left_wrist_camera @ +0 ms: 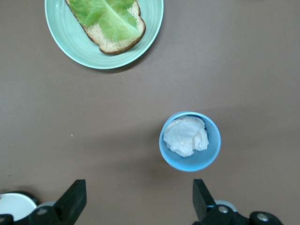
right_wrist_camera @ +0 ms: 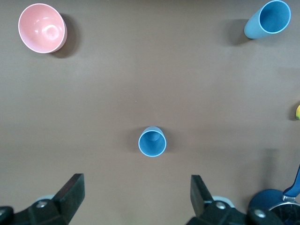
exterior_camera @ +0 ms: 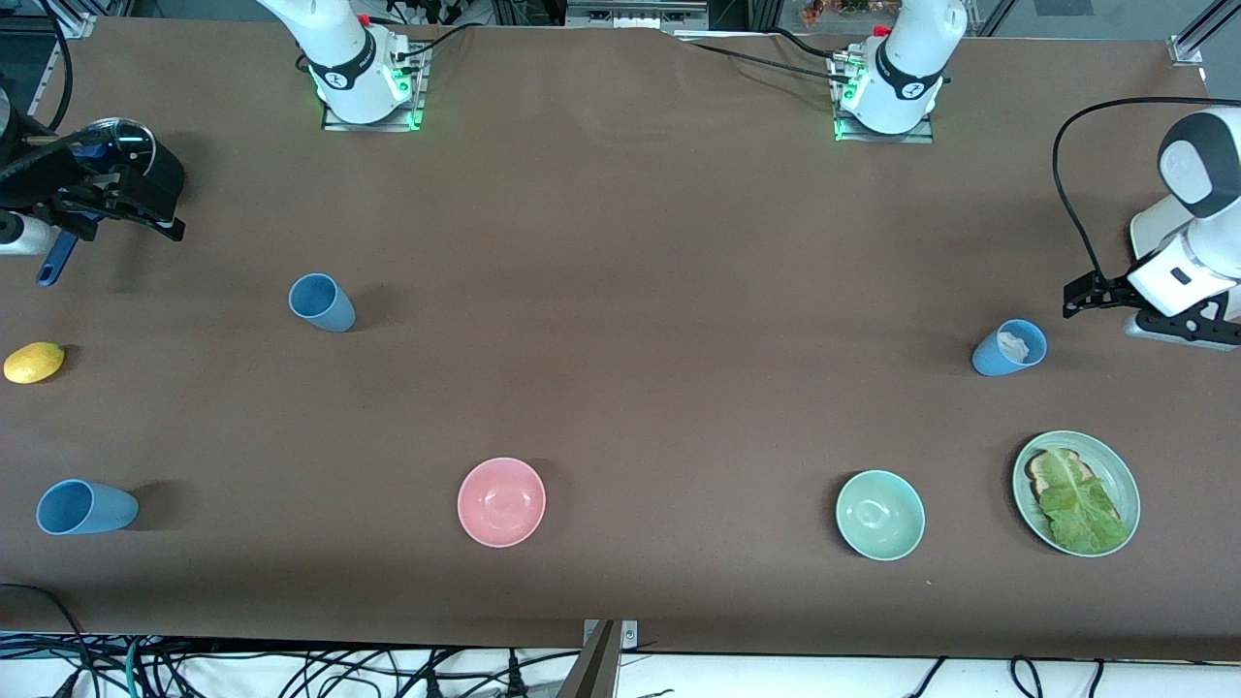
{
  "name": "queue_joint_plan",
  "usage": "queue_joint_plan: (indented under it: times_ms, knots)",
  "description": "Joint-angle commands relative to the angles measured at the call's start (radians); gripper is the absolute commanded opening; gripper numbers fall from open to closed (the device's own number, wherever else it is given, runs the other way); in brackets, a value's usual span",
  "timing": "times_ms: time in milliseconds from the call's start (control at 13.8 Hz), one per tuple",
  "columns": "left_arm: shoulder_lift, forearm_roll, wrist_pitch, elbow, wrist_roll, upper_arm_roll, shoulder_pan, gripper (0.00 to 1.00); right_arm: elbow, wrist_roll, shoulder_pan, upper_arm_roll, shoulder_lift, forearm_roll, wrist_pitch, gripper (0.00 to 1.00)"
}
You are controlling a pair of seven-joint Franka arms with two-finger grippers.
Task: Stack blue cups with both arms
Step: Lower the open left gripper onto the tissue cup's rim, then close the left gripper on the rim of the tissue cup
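Note:
The left gripper grabs the rim (left_wrist_camera: 169, 161) of the cup with the wad (left_wrist_camera: 186, 136) next, to stack the blue cups.
Three blue cups stand apart on the brown table. One cup (exterior_camera: 322, 302) (right_wrist_camera: 152, 141) is near the right arm's base. Another cup (exterior_camera: 85, 507) (right_wrist_camera: 267, 18) sits nearer the front camera at that same end. The last cup (exterior_camera: 1010, 347) (left_wrist_camera: 190, 140) holds a crumpled white wad and is at the left arm's end. My left gripper (left_wrist_camera: 138, 187) hangs open over bare table beside the cup with the wad. High over bare table beside the cup near its base, my right gripper (right_wrist_camera: 136, 183) is open too. Neither holds anything.
A pink bowl (exterior_camera: 501, 501) and a mint-green bowl (exterior_camera: 879, 514) sit near the front edge. A green plate (exterior_camera: 1113, 458) with bread and lettuce lies near the wad cup. A lemon (exterior_camera: 34, 362) and a blue-handled pan (exterior_camera: 50, 264) are at the right arm's end.

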Motion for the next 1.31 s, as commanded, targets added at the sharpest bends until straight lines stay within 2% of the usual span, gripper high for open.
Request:
queue_joint_plan:
  times_ms: [0,508,872,1089,1235]
  knots:
    - [0.016,-0.026,0.07,-0.034,0.004,0.0,-0.003,1.0,0.024,0.013,0.002,0.0,0.008,-0.004,-0.007,1.0]
    - [0.088,-0.048,0.275,-0.105,0.003,0.0,-0.008,1.0,0.024,0.013,0.002,0.0,0.008,-0.004,-0.007,1.0]
    - [0.114,-0.075,0.311,-0.117,0.003,-0.001,-0.022,1.0,0.022,0.013,0.002,0.0,0.008,-0.005,-0.008,1.0]
    - [0.141,-0.077,0.415,-0.152,0.003,-0.005,-0.023,1.0,0.024,0.013,0.002,0.0,0.008,-0.005,-0.008,1.0]
    - [0.161,-0.077,0.436,-0.152,0.003,-0.006,-0.025,1.0,0.022,0.011,0.002,0.001,0.008,-0.005,-0.008,1.0]
